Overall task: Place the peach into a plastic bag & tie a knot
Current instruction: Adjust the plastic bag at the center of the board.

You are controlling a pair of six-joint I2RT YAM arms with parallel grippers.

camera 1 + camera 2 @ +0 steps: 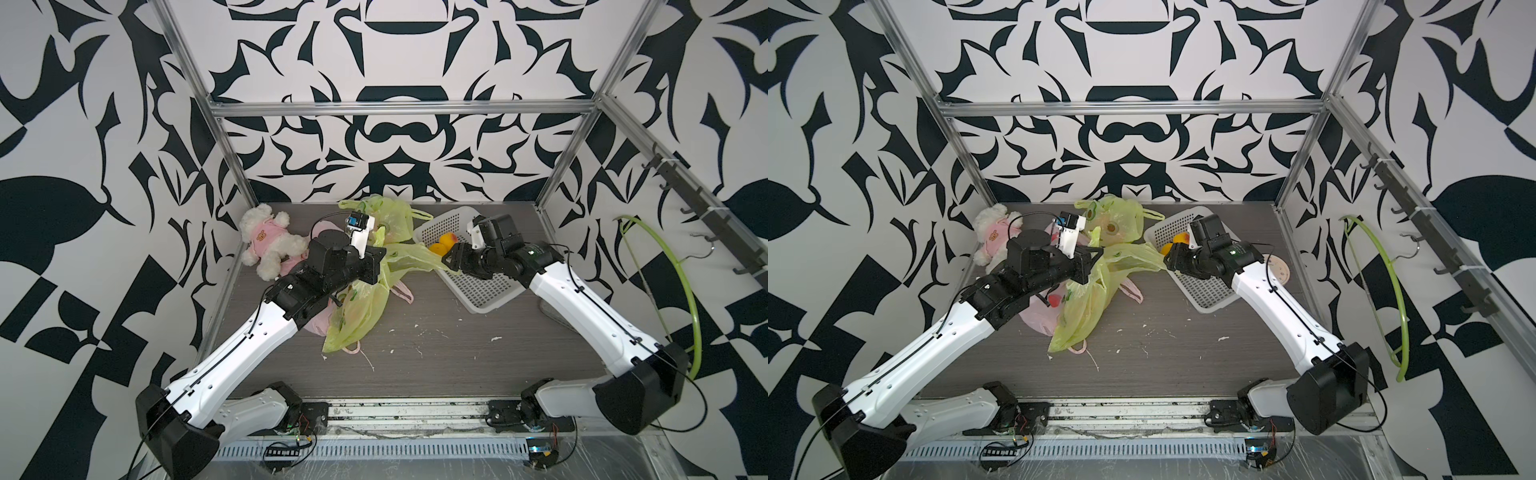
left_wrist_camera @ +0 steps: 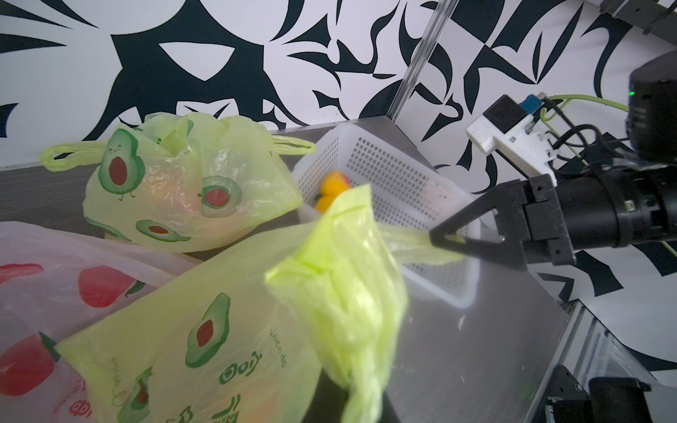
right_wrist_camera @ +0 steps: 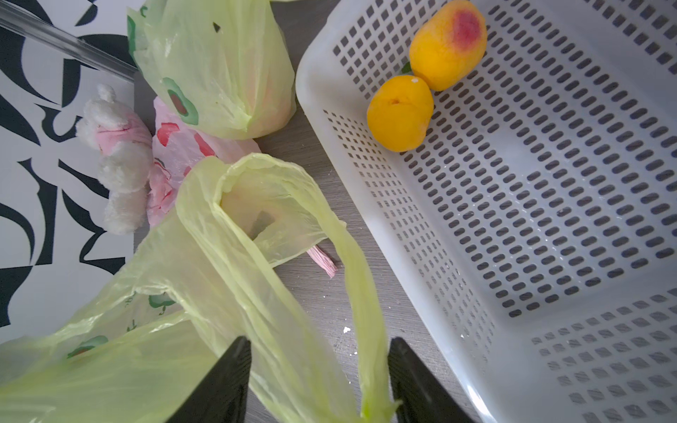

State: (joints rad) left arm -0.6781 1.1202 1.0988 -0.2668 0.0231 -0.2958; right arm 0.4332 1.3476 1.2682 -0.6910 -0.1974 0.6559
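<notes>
I will next grab the green bag's free handle, opposite my left gripper, with my right gripper. That will spread the bag's opening for the peach.
Two yellow-orange peaches (image 3: 399, 113) (image 3: 448, 44) lie in the white basket (image 3: 549, 219), also seen in a top view (image 1: 442, 244). A green avocado-print plastic bag (image 1: 361, 307) (image 2: 219, 329) lies at mid-table with its mouth (image 3: 249, 205) gaping. My left gripper (image 1: 376, 266) (image 2: 357, 403) is shut on a bunched handle of this bag. My right gripper (image 1: 446, 262) (image 3: 318, 351) stands open by the basket's near corner, and the bag's other handle runs between its fingers. Whether a peach is inside the bag I cannot tell.
A second green bag (image 1: 390, 220), full and gathered at the top, sits at the back. A pink strawberry-print bag (image 1: 1038, 316) lies under my left arm. A white teddy (image 1: 266, 245) is at the back left. A green hanger (image 1: 690, 299) hangs on the right wall.
</notes>
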